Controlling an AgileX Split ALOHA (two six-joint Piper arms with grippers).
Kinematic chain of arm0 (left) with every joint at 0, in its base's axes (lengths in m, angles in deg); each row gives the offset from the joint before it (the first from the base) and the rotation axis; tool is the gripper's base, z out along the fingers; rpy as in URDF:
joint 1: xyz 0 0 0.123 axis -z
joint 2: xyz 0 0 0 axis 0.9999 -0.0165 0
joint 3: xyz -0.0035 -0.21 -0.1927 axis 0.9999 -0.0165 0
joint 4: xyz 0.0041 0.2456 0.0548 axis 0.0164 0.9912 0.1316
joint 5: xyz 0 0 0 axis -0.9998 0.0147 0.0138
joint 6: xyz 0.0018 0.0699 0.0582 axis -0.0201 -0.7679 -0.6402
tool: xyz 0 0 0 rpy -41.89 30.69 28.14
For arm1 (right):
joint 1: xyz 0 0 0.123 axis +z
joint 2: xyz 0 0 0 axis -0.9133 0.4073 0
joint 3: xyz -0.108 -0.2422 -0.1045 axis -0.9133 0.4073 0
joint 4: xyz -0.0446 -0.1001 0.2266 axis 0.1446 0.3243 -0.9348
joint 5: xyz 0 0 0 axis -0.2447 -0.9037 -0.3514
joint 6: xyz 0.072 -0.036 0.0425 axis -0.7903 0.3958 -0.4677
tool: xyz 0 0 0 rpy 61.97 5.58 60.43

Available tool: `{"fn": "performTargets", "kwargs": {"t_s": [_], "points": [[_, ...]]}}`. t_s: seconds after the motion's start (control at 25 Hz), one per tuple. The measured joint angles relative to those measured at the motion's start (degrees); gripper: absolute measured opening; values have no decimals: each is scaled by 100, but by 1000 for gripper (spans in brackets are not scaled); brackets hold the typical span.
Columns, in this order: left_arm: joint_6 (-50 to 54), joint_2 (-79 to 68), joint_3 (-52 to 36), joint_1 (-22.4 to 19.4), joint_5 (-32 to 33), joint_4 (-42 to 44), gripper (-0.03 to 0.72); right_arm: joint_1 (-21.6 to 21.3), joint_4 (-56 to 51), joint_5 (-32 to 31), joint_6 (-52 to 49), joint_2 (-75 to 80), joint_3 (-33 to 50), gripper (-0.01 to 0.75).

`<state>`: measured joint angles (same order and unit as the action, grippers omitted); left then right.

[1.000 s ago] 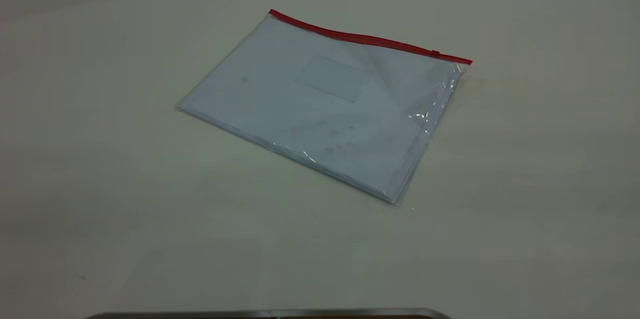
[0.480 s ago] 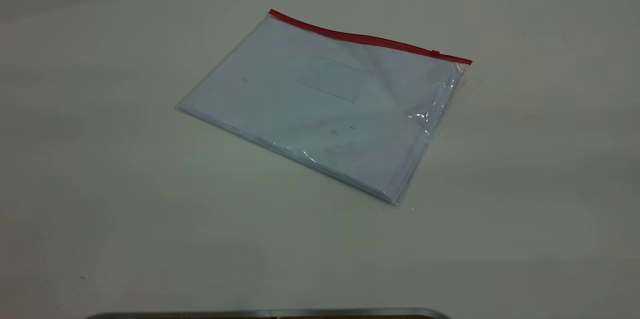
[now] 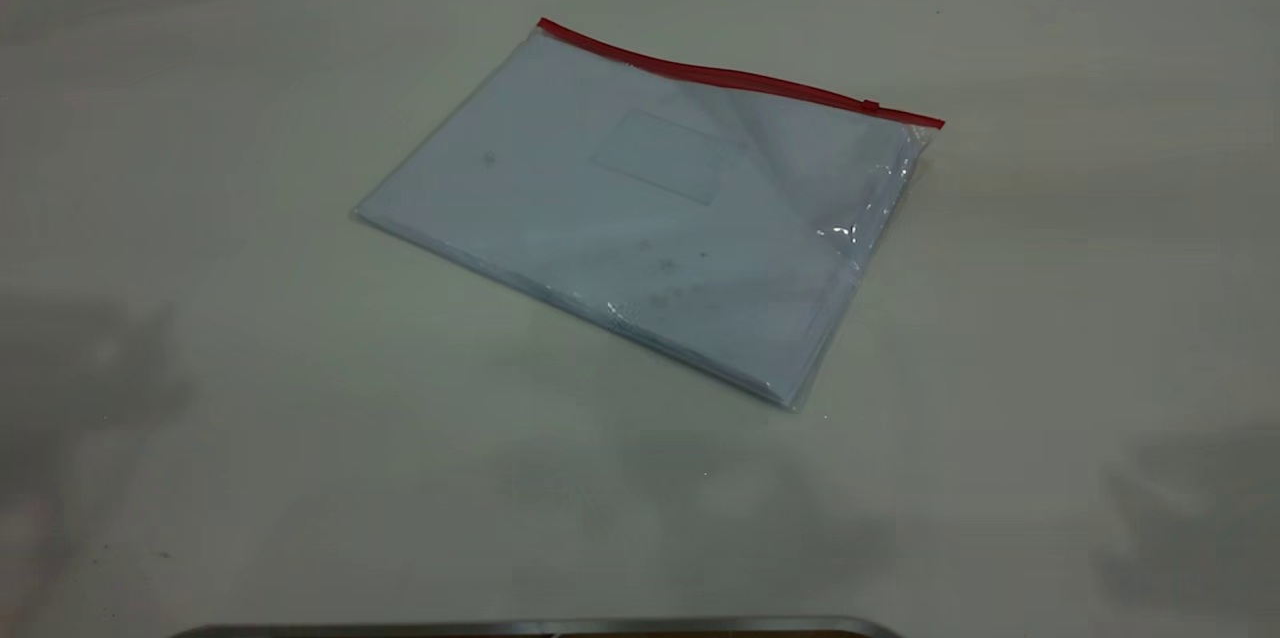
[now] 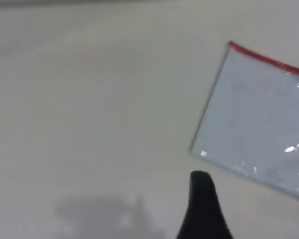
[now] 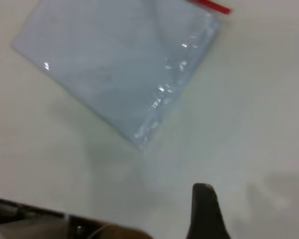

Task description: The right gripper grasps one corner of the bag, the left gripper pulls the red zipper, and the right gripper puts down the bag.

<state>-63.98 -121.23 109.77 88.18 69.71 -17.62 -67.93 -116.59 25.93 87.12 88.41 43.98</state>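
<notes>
My right gripper grabs the bag by the corner beside the slider tab (image 3: 871,105) next, which leaves the bag's red zipper (image 3: 744,79) free to pull.
The bag (image 3: 650,208) lies flat on the table, a clear pouch with white sheets inside and a faint label patch. The red zipper (image 3: 740,78) runs along its far long edge, with the small slider tab (image 3: 871,105) near the right end. Neither gripper shows in the exterior view. In the left wrist view, a black part of the left gripper (image 4: 202,199) hangs above bare table, short of the bag's near left corner (image 4: 202,153). In the right wrist view, a black part of the right gripper (image 5: 204,209) is over bare table, apart from the bag's near corner (image 5: 139,142).
The pale table (image 3: 200,368) surrounds the bag on all sides. A dark metal edge (image 3: 540,628) runs along the front of the exterior view. Soft shadows lie on the table at the front left (image 3: 90,378) and front right (image 3: 1190,508).
Shadows have appeared on the table at the front left and front right of the exterior view. The bag has not moved.
</notes>
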Motion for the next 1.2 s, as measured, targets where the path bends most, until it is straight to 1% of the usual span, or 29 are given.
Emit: {"fn": "performTargets", "kwargs": {"t_s": [0.12, 0.24, 0.36, 0.44, 0.56, 0.72, 0.84, 0.92, 1.0, 1.2], "points": [[-926, -696, 312, 10, -72, -670, 588, 0, -854, 619, 1312, 1142, -86, 547], [-1795, -1345, 483, 85, -54, -1197, 588, 0, -1832, 914, 2702, 2262, -234, 547], [-2496, -1914, 643, 182, -11, -1472, 588, 0, -3026, 880, 4180, 3387, -601, 547], [-2742, -2239, 751, 265, 16, -1509, 588, 0, -3817, 698, 5125, 4049, -925, 547], [-2889, -2637, 877, 430, 24, -1516, 588, 0, -4572, 402, 6126, 5018, -1487, 547], [-2913, -2949, 984, 557, 32, -1510, 588, -5, -4901, 318, 6683, 6182, -2261, 547], [-2919, -3032, 991, 557, 32, -1504, 588, -46, -4945, 262, 6743, 6910, -2823, 547], [-2919, -3032, 991, 557, 26, -1504, 588, -97, -4952, 112, 6743, 7316, -3197, 547], [-2919, -3032, 1003, 557, 26, -1504, 588, -108, -4952, -26, 6756, 7621, -3521, 547], [-2919, -3032, 1016, 557, 21, -1504, 588, -108, -4935, -119, 6873, 8280, -4251, 547]]}}
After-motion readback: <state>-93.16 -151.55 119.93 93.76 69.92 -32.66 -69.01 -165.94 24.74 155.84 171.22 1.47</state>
